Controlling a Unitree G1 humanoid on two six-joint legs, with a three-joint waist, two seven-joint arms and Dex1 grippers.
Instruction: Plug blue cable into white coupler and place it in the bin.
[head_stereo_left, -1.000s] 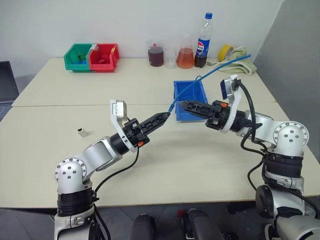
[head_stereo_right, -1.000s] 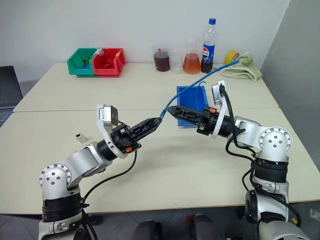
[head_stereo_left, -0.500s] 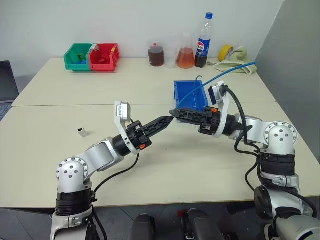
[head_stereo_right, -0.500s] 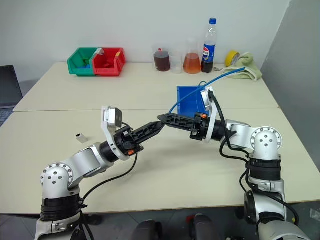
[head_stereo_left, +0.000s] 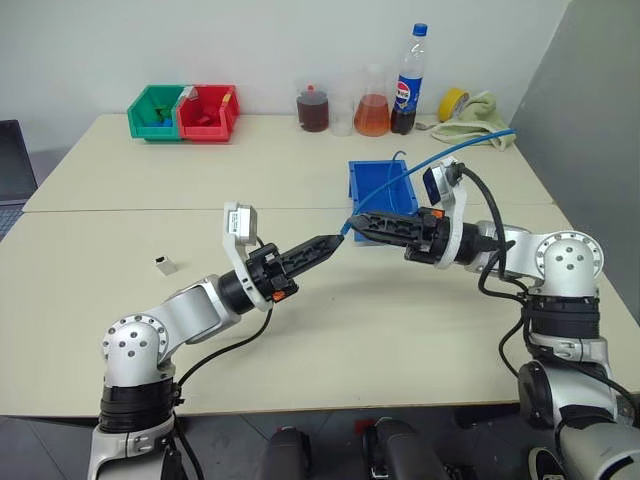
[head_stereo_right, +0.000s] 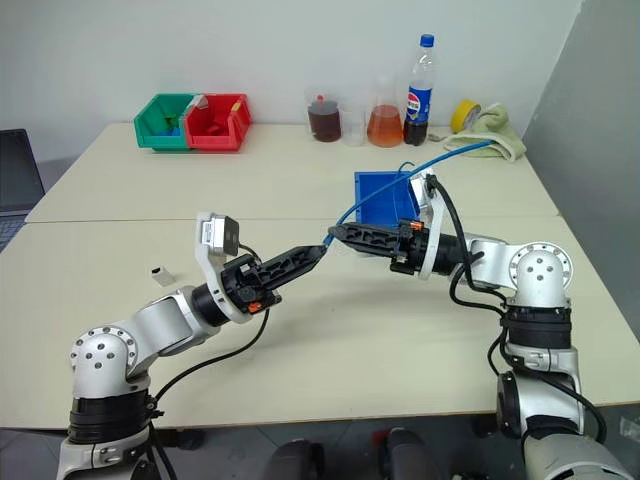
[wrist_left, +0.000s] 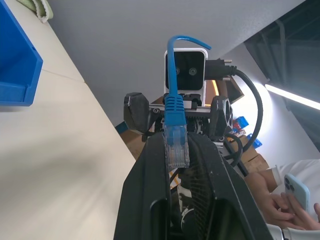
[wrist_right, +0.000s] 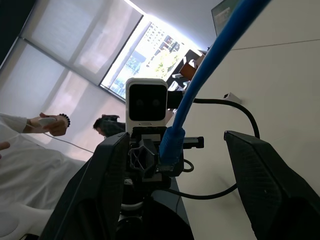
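Note:
The clear plug is covered by the left gripper and the cord bends away, so the robot's right gripper will next grab the blue cable (head_stereo_left: 420, 165) by its ribbed boot (head_stereo_left: 347, 227).
My left gripper (head_stereo_left: 335, 241) is shut on the clear plug (wrist_left: 176, 145) of the blue cable (head_stereo_left: 420, 165), held above the table's middle. From there the cable rises to the back right, over the blue bin (head_stereo_left: 366, 186). My right gripper (head_stereo_left: 355, 221) faces the left one tip to tip. Its fingers (wrist_right: 107, 175) are open on either side of the cable just behind the plug. The white coupler (head_stereo_left: 165, 265) lies on the table at the left, away from both grippers.
A green bin (head_stereo_left: 155, 112) and a red bin (head_stereo_left: 207, 112) stand at the back left. Flasks of dark (head_stereo_left: 312, 108) and orange (head_stereo_left: 370, 112) liquid, a cola bottle (head_stereo_left: 408, 80), a yellow tape roll (head_stereo_left: 452, 103) and a cloth (head_stereo_left: 485, 108) line the back right.
My right gripper's tip has swung closer to the left gripper's tip, and its fingers have narrowed about the cable. The cable's far part hangs lower. The left gripper has kept its grip.

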